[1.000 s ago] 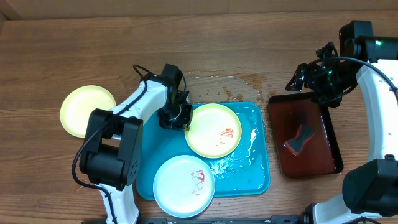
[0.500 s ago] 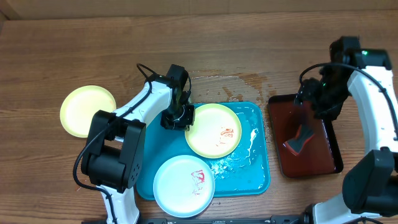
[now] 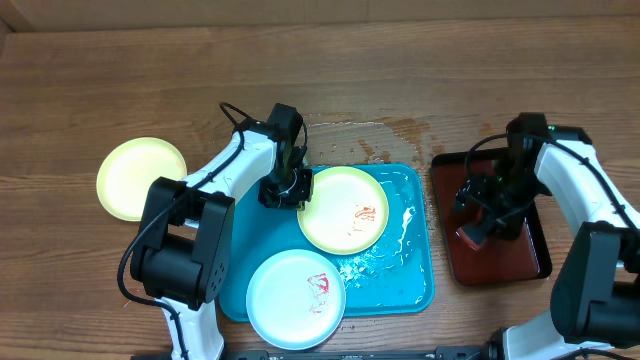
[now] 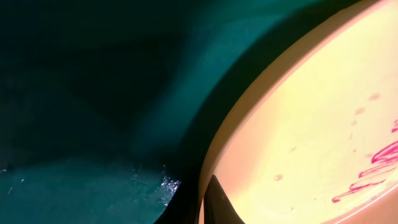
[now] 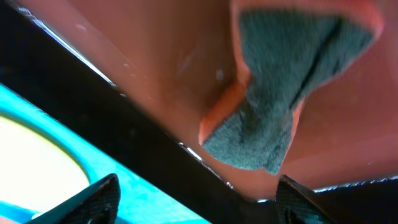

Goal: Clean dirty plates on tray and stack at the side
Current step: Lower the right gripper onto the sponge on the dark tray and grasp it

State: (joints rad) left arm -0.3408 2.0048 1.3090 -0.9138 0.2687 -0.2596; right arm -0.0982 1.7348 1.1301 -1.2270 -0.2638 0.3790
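My right gripper picks up the sponge across its narrow middle (image 3: pixel 474 231) (image 5: pixel 277 85) from the grey side next. The orange side stays free to scrub the smeared plate.
A yellow-green-rimmed plate (image 3: pixel 345 208) with red smears lies on the turquoise tray (image 3: pixel 415 290). A pale blue plate (image 3: pixel 296 298) with a red smear sits at the tray's front left, overhanging its edge. A clean yellow-green plate (image 3: pixel 140 178) lies on the table at the left. My left gripper (image 3: pixel 285 188) is at the smeared plate's left rim. In the left wrist view one finger (image 4: pixel 216 204) lies on the plate (image 4: pixel 305 124) and the other is under the rim, pinching it. My right gripper (image 3: pixel 480 212) is open above an orange and grey sponge (image 5: pixel 292 93).
The sponge (image 3: pixel 480 228) lies in a dark red tray (image 3: pixel 530 260) right of the turquoise tray. Water is pooled on the turquoise tray's right half (image 3: pixel 405 235) and on the table behind it (image 3: pixel 370 135).
My right arm has come down from the back right to hover over the sponge in the red tray. My left gripper shifted slightly right onto the plate's rim, then stayed.
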